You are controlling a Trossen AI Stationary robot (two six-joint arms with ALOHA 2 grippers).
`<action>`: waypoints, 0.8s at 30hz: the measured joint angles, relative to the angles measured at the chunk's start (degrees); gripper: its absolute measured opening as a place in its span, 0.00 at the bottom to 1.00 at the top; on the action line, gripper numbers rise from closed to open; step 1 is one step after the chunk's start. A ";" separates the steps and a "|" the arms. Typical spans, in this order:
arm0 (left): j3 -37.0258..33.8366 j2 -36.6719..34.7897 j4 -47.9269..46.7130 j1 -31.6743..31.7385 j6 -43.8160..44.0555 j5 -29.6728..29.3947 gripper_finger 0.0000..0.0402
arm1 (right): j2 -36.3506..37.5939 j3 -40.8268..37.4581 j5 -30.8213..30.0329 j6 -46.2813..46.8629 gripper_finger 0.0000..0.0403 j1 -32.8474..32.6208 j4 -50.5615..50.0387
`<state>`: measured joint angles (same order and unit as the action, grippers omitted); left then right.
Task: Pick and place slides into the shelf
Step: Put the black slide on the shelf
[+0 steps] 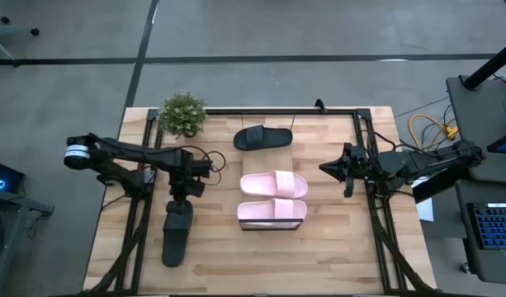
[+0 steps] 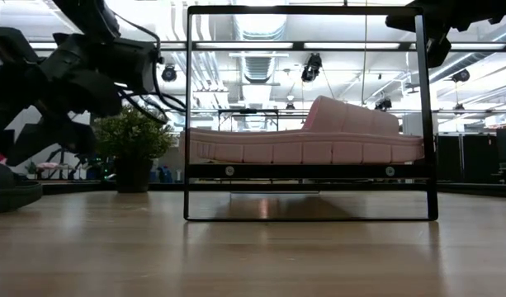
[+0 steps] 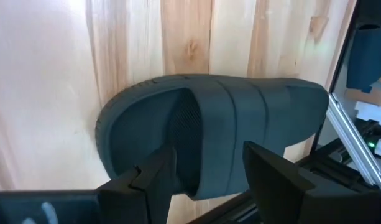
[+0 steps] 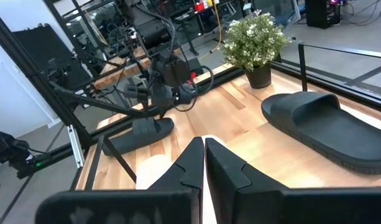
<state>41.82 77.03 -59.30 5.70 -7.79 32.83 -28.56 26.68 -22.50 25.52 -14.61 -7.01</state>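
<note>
I should lower my left gripper before closing on the black slide, as its fingers are above the strap's open edge and the whole slide shows below.
One black slide lies flat on the table near its left edge, also seen in the left wrist view. My left gripper is open and points down over its far end; its fingers straddle the strap. Two pale pink slides lie side by side on the shelf, a light board in a thin dark frame. The second black slide lies beyond them, in the same row. My right gripper is shut and hovers to the right of the pink slides, with nothing in it. My left gripper comes at the black slide from above, pointing down. One finger stands over the footbed at the strap's opening, and the other finger stands outside the strap. I cannot tell whether either finger touches the slide. The slide rests flat on the table.
A potted plant stands at the far left corner of the table. Dark frame rails run along the table's left and right sides. Bare wood lies between the left black slide and the shelf, and along the near edge.
</note>
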 joint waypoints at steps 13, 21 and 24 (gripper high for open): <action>-0.98 8.21 0.55 -1.69 -0.02 5.92 0.43 | 0.00 0.00 0.41 0.02 0.02 0.00 0.00; -0.95 10.13 0.83 -1.69 -0.06 6.66 0.43 | 0.00 0.00 0.44 0.02 0.02 0.00 0.02; -0.94 9.53 1.81 -1.69 -0.41 7.16 0.43 | 0.01 0.00 0.44 0.02 0.02 0.00 0.00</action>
<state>40.88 86.56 -57.49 4.01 -8.20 40.00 -28.55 26.68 -22.06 25.54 -14.61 -7.01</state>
